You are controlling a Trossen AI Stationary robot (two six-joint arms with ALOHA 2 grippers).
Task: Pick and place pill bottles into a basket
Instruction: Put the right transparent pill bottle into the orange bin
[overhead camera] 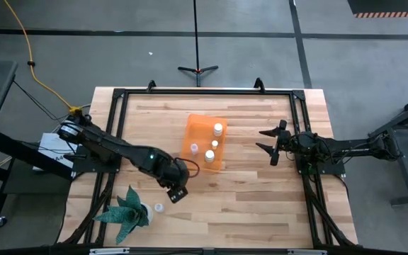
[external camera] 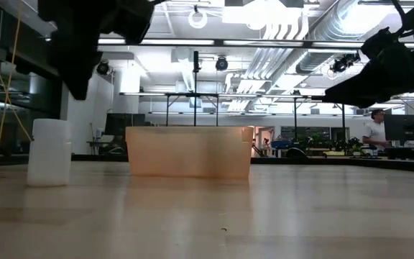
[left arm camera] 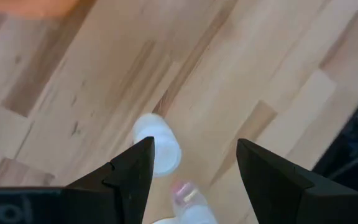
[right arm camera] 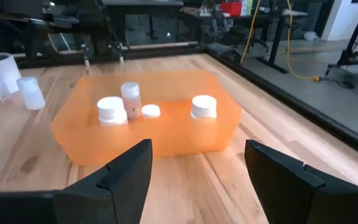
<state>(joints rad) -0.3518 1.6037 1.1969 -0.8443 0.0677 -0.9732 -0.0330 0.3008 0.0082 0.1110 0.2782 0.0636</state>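
Observation:
The white pill bottle needs to be picked up by its cap end (left arm camera: 165, 155) with my left gripper next. Then it can go in the orange basket.
The translucent orange bin (overhead camera: 204, 144) stands on the wooden table, a little beyond its middle, and holds several small white pill bottles (right arm camera: 110, 110). Two more pill bottles (overhead camera: 159, 207) stand upright on their bases near the table's front left, and one of them also shows in the low view (external camera: 49, 152). My left gripper (overhead camera: 177, 193) hangs open above the table just right of and beyond that bottle. In the left wrist view the bottles (left arm camera: 157, 146) lie ahead of the open fingers (left arm camera: 194, 146). My right gripper (overhead camera: 271, 142) is open and empty, right of the bin.
A green spiky plant in a white pot (overhead camera: 126, 212) stands at the front left corner, close beside the loose bottles. A black frame (overhead camera: 119, 95) runs around the table top. Bare wood (overhead camera: 246, 205) lies in front of the bin.

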